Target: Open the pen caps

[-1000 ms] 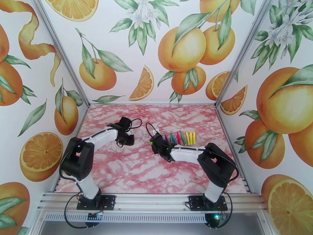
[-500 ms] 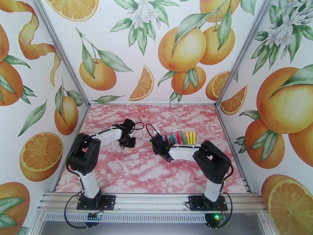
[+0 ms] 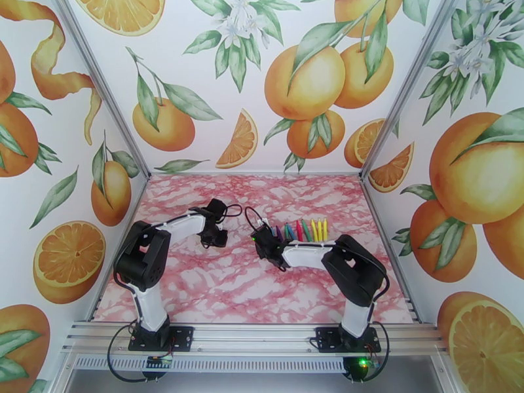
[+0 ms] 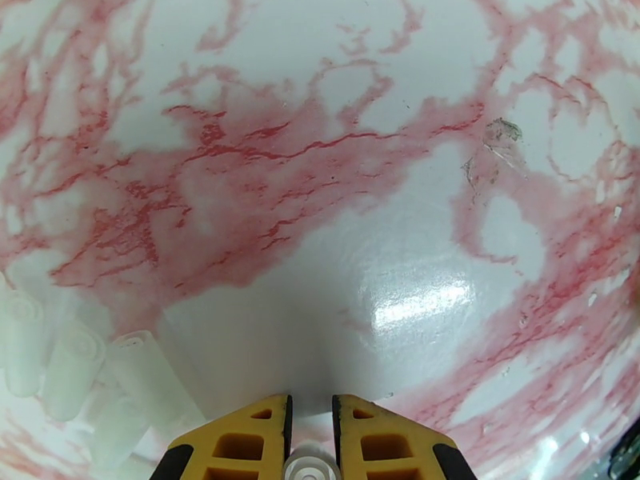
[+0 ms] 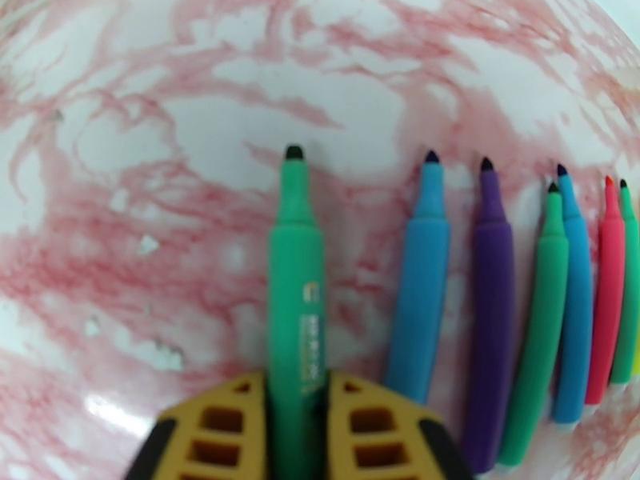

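Note:
The clear pen cap is close over flat, empty marble beside the loose caps and would come to rest there, so my left gripper needs to release the pen cap.
My left gripper [image 4: 310, 403] hovers close over the marble table and is shut on a small clear pen cap [image 4: 310, 467]. Several more clear pen caps [image 4: 76, 370] lie loose at the lower left of the left wrist view. My right gripper [image 5: 296, 383] is shut on the barrel of a green marker [image 5: 294, 258], whose bare dark tip points away, low over the table. To its right lies a row of uncapped markers [image 5: 488, 298] in blue, purple, green, blue, pink, green and yellow. From above, the left gripper [image 3: 217, 239] and right gripper [image 3: 260, 238] sit a short way apart, left of the marker row [image 3: 302, 230].
The pink marble tabletop [image 3: 216, 283] is bounded by printed orange-pattern walls at the back and both sides. Yellow markers [image 3: 319, 229] end the row on the right. An aluminium rail [image 3: 249, 336] with the arm bases runs along the near edge.
The left arm has swung slightly right and lowered, bringing its gripper a little nearer the centre. The right arm has edged slightly back with the green marker still held.

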### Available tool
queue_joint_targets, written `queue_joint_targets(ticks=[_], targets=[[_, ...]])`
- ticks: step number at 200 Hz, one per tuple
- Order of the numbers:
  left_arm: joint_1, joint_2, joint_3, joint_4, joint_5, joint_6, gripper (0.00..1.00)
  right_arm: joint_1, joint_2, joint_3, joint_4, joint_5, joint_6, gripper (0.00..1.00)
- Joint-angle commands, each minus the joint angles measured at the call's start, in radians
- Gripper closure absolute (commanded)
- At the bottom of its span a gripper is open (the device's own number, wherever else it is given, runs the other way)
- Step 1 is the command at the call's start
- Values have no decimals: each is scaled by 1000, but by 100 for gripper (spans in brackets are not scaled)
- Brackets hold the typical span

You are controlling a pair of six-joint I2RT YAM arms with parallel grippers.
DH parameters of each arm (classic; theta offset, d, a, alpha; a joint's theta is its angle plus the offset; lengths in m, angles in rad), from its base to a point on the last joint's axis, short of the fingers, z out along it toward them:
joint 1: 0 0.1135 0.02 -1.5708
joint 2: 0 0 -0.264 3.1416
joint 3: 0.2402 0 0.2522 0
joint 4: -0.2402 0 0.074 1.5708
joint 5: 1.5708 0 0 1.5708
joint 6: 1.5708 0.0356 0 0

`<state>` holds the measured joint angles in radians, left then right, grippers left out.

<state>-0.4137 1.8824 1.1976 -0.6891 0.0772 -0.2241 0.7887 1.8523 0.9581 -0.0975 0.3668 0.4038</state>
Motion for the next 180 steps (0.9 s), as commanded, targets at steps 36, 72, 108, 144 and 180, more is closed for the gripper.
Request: queue_joint_targets(ticks=[36, 72, 108, 144, 180], targets=[[-5, -24, 31, -8, 5, 18, 72, -10, -21, 23, -28, 8, -24, 75], [-5, -46, 54, -16, 19, 22, 68, -10, -55, 45, -62, 24, -46, 68], [-5, -78, 74, -17, 19, 31, 66, -9, -132, 31, -60, 14, -65, 62], [-2, -125, 82, 23, -54, 87, 59, -13, -239, 1, -4, 4, -149, 44], [0, -221, 25, 129, -196, 138, 41, -46, -339, -17, 28, 16, -227, 30]])
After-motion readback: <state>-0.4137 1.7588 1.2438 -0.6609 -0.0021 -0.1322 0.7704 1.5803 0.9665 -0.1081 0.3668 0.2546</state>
